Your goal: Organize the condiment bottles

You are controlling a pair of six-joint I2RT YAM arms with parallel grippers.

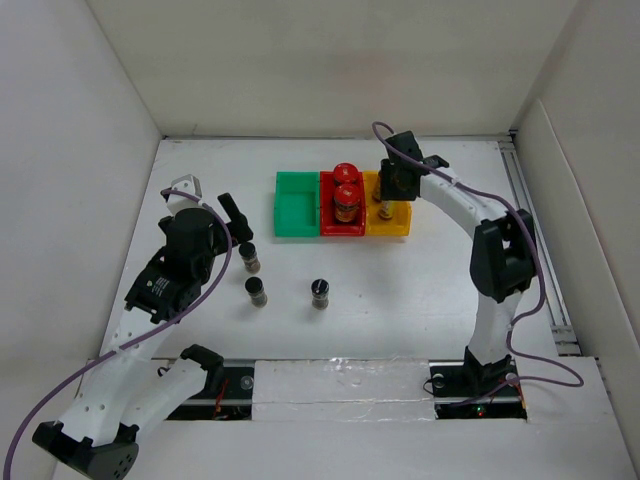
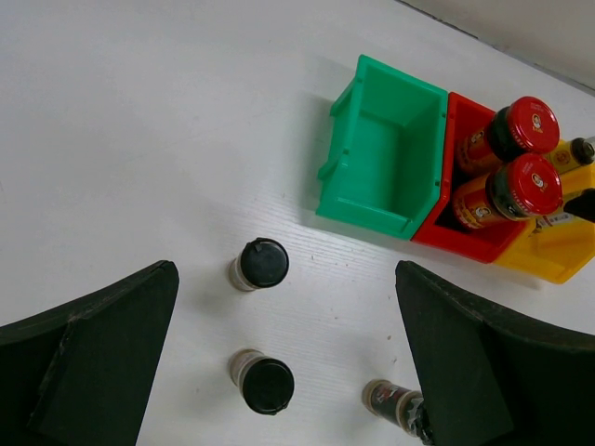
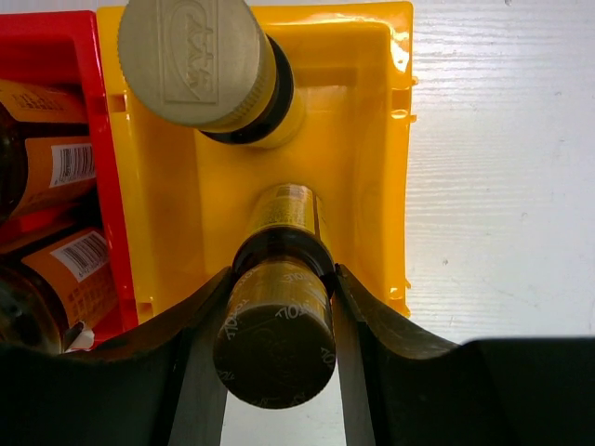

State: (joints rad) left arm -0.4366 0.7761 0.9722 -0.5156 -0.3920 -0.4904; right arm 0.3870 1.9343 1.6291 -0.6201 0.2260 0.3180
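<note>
The bottle's lower end is inside the yellow bin. My right gripper should open now.
Two red-capped dark jars (image 1: 346, 195) stand in the red bin (image 1: 328, 222); they also show in the left wrist view (image 2: 521, 158). My right gripper (image 1: 385, 190) is over the yellow bin (image 1: 400, 228), shut on the cap end of a slim yellow-labelled bottle (image 3: 276, 325). A second slim bottle (image 3: 200, 60) stands in the same bin behind it. Three short black-capped bottles (image 1: 249, 258) (image 1: 257, 291) (image 1: 320, 293) stand on the table, and the left wrist view shows them too (image 2: 262, 264) (image 2: 266, 383) (image 2: 392, 400). My left gripper (image 2: 288, 316) hovers open and empty above them.
The green bin (image 1: 293, 205) is empty and stands left of the red one; it also shows in the left wrist view (image 2: 381, 149). White walls enclose the table on three sides. A rail runs along the right edge (image 1: 540, 250).
</note>
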